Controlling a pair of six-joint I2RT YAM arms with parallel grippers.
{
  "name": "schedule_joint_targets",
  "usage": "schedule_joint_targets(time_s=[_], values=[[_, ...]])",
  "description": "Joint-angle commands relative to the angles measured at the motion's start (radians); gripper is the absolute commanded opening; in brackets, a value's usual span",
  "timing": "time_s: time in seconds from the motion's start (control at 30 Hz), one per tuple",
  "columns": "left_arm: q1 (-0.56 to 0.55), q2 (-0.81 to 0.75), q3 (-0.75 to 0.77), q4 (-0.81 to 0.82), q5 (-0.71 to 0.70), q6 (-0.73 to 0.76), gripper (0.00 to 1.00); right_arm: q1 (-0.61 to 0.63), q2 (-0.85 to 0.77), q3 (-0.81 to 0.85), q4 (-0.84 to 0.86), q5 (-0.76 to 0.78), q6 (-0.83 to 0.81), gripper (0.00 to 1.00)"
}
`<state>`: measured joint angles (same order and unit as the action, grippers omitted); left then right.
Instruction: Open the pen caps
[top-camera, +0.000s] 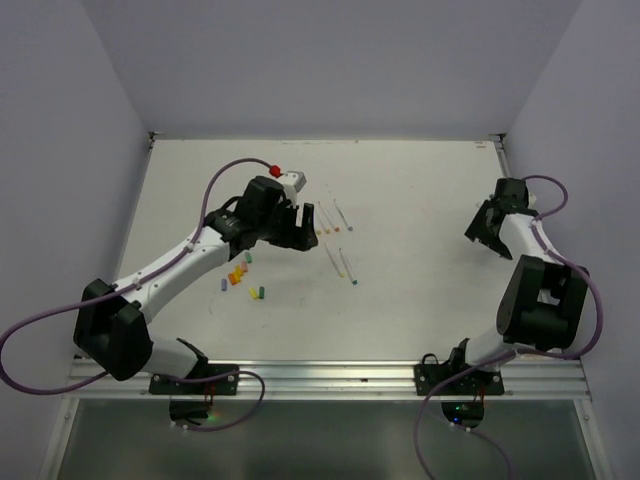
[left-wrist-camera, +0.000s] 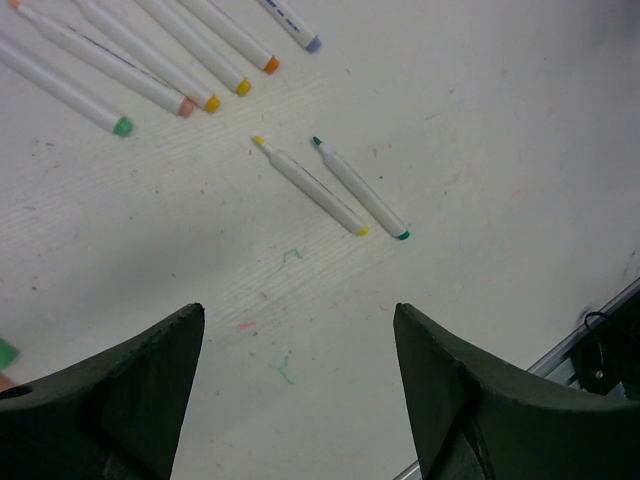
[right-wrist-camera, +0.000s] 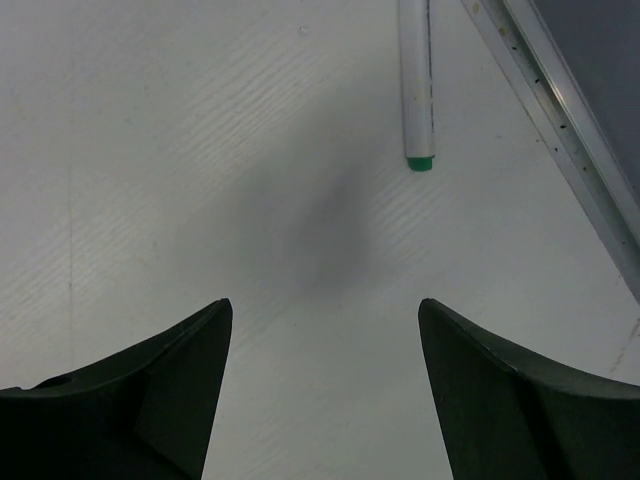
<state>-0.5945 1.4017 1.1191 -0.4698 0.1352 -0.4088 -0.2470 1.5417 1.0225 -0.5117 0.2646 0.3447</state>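
Observation:
The robot's right gripper should next grab the green-ended pen (right-wrist-camera: 417, 80) by its white body near the pen's green end (right-wrist-camera: 418, 118). The pen's cap will then stay free for the left gripper to open.
Several white pens with coloured ends lie in a row (left-wrist-camera: 150, 55) at the top left of the left wrist view. Two more pens, one yellow-tipped (left-wrist-camera: 310, 186) and one teal-tipped (left-wrist-camera: 360, 188), lie apart below them with bare tips. In the top view the pens (top-camera: 340, 215) lie right of my left gripper (top-camera: 300, 225). Small loose pen caps (top-camera: 240, 272) are scattered under the left forearm. My left gripper (left-wrist-camera: 300, 320) is open and empty above bare table. My right gripper (right-wrist-camera: 325, 310) is open and empty. A green-ended pen (right-wrist-camera: 417, 80) lies ahead of it.
The right gripper (top-camera: 483, 228) hovers near the table's right side. A metal edge rail (right-wrist-camera: 570, 130) runs just right of the green-ended pen. White walls (top-camera: 320, 70) enclose the table on three sides. A green cap (left-wrist-camera: 5, 352) shows at the left wrist view's left edge.

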Motion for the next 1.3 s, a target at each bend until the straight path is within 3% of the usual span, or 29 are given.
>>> schedule_joint_targets(time_s=[0.0,0.63,0.93,1.23,1.27], values=[[0.015,-0.009,-0.042,0.112,0.093,0.062,0.78,-0.035,0.015,0.002,0.156,0.055,-0.064,0.79],[0.111,0.129,-0.03,0.109,0.19,0.051,0.77,-0.192,0.305,0.134,0.268,-0.022,-0.159,0.77],[0.116,0.186,0.047,0.114,0.196,0.033,0.77,-0.215,0.377,0.189,0.148,-0.179,-0.231,0.55],[0.116,0.143,-0.004,0.125,0.19,0.015,0.77,-0.241,0.359,0.094,0.084,-0.215,-0.315,0.2],[0.117,0.137,-0.008,0.123,0.187,0.013,0.77,-0.244,0.356,0.084,0.082,-0.211,-0.322,0.12]])
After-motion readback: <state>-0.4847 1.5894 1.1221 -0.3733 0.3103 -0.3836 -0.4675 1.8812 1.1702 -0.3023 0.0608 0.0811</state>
